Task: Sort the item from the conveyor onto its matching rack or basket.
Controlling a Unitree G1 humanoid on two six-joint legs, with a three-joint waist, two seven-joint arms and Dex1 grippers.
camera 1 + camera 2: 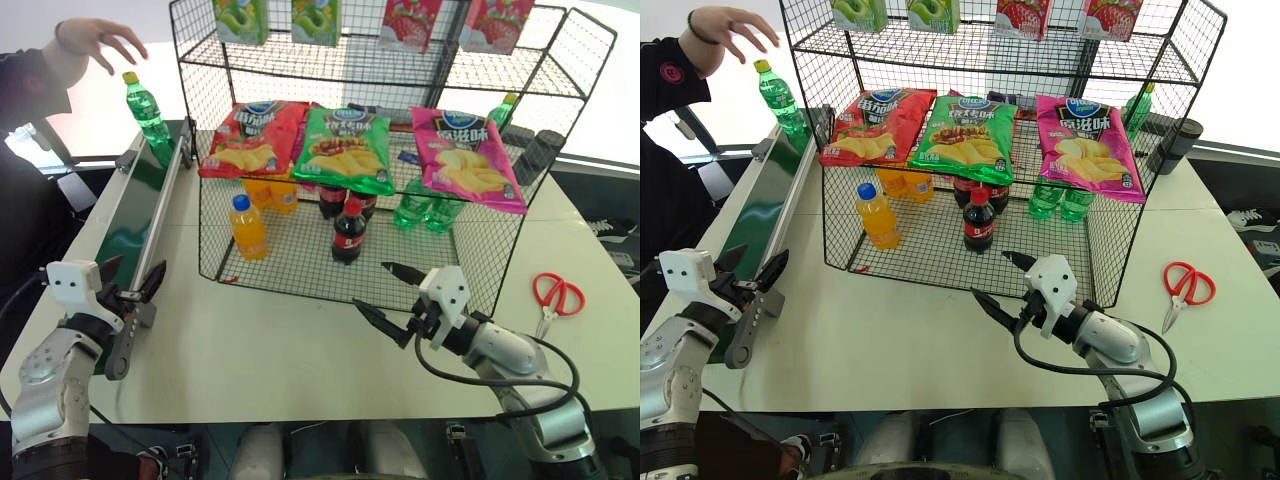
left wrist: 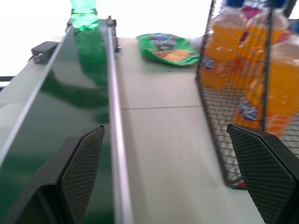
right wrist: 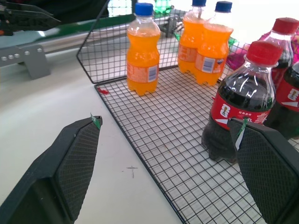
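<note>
Belt stretches between my left gripper's fingers and the green bottle (image 1: 148,110) (image 2: 85,14), so it is too early to close. The gripper should first move about 5 cm across, over the belt, then close on the bottle once it is between the fingers.
The item, a small green bottle (image 1: 147,110) with a yellow cap, stands upright at the far end of the conveyor (image 1: 135,205), a dark green belt between grey rails along the table's left side. A person's hand (image 1: 100,40) hovers just above it. The black wire rack (image 1: 300,265) stands at the middle of the table. My left gripper (image 1: 135,275) is open at the near end of the conveyor, pointing along it, far from the bottle (image 2: 84,16). In front of the rack's lowest tier, my right gripper (image 1: 375,288) is open and holds nothing.
Orange drink bottles (image 1: 247,227), cola bottles (image 1: 347,232) and green bottles (image 1: 425,208) stand on the rack's lowest tier. Bags of crisps (image 1: 345,148) lie on the tier above. Red scissors (image 1: 555,295) lie on the table at the right.
</note>
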